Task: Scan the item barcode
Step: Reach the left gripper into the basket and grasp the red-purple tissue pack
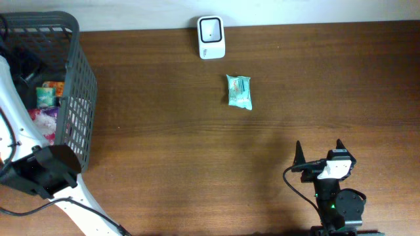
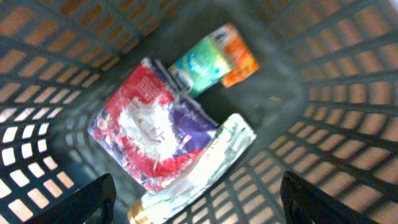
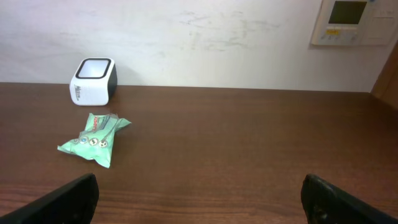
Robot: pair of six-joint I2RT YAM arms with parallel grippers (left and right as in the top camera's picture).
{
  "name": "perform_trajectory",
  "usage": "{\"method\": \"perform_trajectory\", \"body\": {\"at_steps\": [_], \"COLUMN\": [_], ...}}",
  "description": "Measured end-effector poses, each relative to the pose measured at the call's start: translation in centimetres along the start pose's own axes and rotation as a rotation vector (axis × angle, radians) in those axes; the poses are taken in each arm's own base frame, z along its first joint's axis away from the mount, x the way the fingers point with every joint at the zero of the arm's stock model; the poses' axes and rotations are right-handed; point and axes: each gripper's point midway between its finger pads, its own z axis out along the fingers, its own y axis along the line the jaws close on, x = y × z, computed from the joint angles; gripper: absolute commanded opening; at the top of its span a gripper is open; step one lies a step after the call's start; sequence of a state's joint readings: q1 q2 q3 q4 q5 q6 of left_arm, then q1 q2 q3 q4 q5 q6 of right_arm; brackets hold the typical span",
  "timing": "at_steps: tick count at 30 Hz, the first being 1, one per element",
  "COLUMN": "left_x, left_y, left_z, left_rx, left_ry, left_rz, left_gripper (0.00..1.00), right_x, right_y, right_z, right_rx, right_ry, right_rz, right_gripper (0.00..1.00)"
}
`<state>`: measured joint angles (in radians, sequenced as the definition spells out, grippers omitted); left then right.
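Note:
I will next pick up the red and purple packet point(image 2: 149, 134) by its purple edge point(image 2: 191, 118) with my left gripper, so its broad sides stay uncovered for scanning.
The white barcode scanner point(image 1: 210, 37) stands at the table's far edge, also seen in the right wrist view point(image 3: 94, 81). A green packet point(image 1: 239, 91) lies flat just in front of it point(image 3: 94, 138). My left gripper point(image 2: 199, 200) hangs open inside the grey basket point(image 1: 72, 72), above a red and purple packet point(image 2: 149, 134), a green and orange packet point(image 2: 211, 59) and a white pouch with a gold cap point(image 2: 214, 162). Nothing is between its fingers. My right gripper point(image 1: 319, 147) is wide open and empty near the front right of the table point(image 3: 199, 193).
The basket's mesh walls point(image 2: 348, 93) close in round the left gripper on all sides. A wall with a white control panel point(image 3: 351, 22) stands behind the table. Bare brown tabletop point(image 1: 197, 164) lies between the basket and the right arm.

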<state>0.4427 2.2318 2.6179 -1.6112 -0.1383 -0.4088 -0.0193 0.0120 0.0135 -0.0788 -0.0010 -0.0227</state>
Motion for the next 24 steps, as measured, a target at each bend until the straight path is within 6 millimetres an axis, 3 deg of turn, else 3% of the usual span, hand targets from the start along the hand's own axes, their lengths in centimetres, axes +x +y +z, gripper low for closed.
{"method": "perform_trajectory", "body": {"at_steps": [7, 14, 17, 18, 19, 21, 24], "left_x": [2.3, 5.5, 6.5, 6.6, 6.6, 6.7, 6.6], "left_y": [0.7, 2.4, 2.9, 3.1, 3.1, 3.3, 3.5], "left_z": [7.6, 15.7, 17.3, 17.4, 17.4, 17.5, 17.2], "left_rx": [-0.100, -0.201, -0.231, -0.237, -0.241, -0.250, -0.261], "left_ry": [0.107, 0.140, 0.138, 0.138, 0.137, 0.133, 0.130], "left_rz": [0.024, 0.041, -0.005, -0.016, -0.032, -0.049, -0.053], "left_gripper": [0.82, 0.72, 0.56, 0.41, 0.18, 0.00, 0.00], "right_x": [0.0, 0.0, 0.0, 0.0, 0.0, 0.0, 0.0], "right_y": [0.0, 0.0, 0.0, 0.0, 0.0, 0.0, 0.0], "right_z": [0.0, 0.0, 0.0, 0.0, 0.0, 0.0, 0.0], "right_rx": [0.000, 0.000, 0.000, 0.000, 0.000, 0.000, 0.000], "right_ry": [0.000, 0.000, 0.000, 0.000, 0.000, 0.000, 0.000], "right_rz": [0.000, 0.000, 0.000, 0.000, 0.000, 0.000, 0.000], "right_gripper": [0.99, 0.99, 0.99, 0.99, 0.99, 0.99, 0.99]}}
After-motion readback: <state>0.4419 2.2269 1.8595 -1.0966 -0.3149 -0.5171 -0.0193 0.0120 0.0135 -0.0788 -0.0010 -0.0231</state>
